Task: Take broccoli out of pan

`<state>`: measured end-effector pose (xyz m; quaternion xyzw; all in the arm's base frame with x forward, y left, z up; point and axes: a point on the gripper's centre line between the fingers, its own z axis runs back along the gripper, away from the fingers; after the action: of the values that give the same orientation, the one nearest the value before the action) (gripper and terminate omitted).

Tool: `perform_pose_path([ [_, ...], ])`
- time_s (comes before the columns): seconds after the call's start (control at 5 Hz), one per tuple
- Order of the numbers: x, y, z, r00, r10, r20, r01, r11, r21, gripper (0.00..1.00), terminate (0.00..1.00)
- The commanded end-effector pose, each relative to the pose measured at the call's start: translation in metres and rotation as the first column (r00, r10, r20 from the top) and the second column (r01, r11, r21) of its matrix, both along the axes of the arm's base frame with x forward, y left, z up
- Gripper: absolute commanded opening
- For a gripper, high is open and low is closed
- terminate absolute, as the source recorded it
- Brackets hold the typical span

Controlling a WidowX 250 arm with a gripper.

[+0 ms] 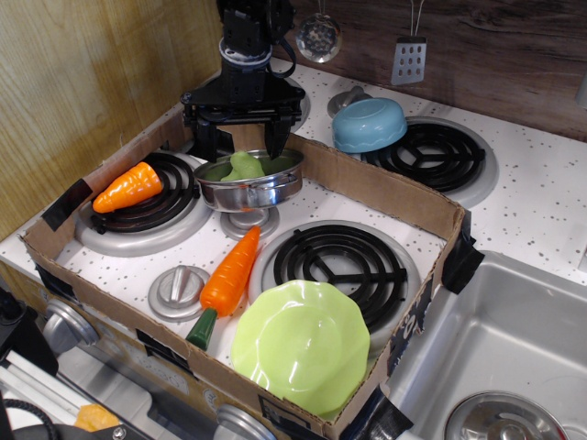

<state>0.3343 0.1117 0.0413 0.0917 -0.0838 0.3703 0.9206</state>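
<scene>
My gripper grabs the light-green broccoli by the sides of its body (246,168) next, to empty the shiny steel pan (250,188).
The light-green broccoli (245,165) lies inside the shiny steel pan (250,188), which stands at the back of the cardboard tray. My black gripper (240,145) hangs open right above the pan, one finger (204,139) at the pan's left rim and the other (280,139) at its right rim. The fingers straddle the broccoli without touching it.
The cardboard tray wall (385,191) surrounds the stove top. Inside it lie an orange carrot (128,186) at left, a second carrot (229,275) in the middle and a lime-green plate (301,346) in front. A light-blue bowl (369,124) sits behind the tray. A sink (514,348) is at right.
</scene>
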Motion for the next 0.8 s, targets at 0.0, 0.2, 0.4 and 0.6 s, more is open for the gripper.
perform_pose_path([
  [0.0, 0.008, 0.006, 0.0, 0.999, 0.025, 0.048, -0.023, 0.999, -0.032, 1.0, 0.0],
  [0.2, 0.007, 0.006, -0.006, 0.998, 0.041, 0.051, -0.038, 0.998, -0.05, 1.0, 0.0],
  [0.4, 0.004, 0.007, -0.011, 0.996, 0.063, 0.071, -0.058, 0.996, -0.07, 1.0, 0.0],
  [0.6, -0.001, 0.01, -0.016, 0.992, 0.087, 0.095, -0.078, 0.993, -0.093, 1.0, 0.0],
])
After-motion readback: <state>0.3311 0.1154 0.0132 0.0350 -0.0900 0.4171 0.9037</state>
